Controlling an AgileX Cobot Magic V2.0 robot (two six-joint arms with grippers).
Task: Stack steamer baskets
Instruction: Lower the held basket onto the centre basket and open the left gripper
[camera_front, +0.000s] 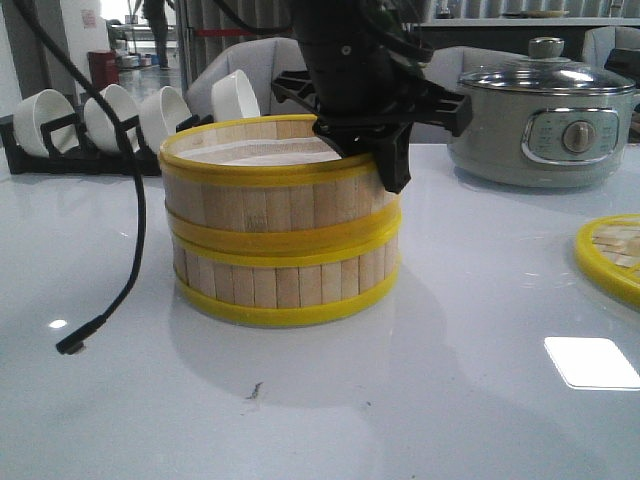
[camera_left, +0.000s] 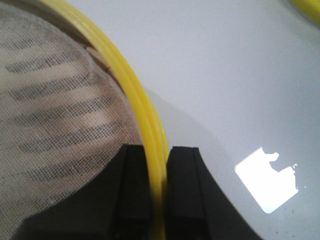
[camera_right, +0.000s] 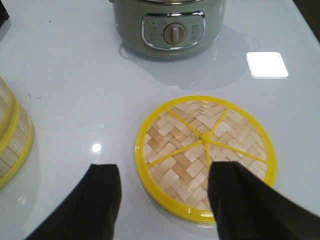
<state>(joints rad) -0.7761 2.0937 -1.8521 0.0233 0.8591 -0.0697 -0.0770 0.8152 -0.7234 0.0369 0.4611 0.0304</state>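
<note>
My left gripper lets go of the top basket now, since the top basket's lower edge sits squarely on the bottom basket's rim.
Two steamer baskets stand stacked at the middle of the table: the top basket rests squarely on the bottom basket. My left gripper is shut on the top basket's yellow rim at its right side, one finger inside over the pale mesh liner and one outside. The flat woven lid lies on the table to the right, and also shows at the right edge of the front view. My right gripper hangs open and empty above the lid's near edge. The stack's edge shows in the right wrist view.
A grey-green electric pot with a glass lid stands at the back right, beyond the woven lid. White bowls in a black rack stand at the back left. A loose black cable hangs left of the stack.
</note>
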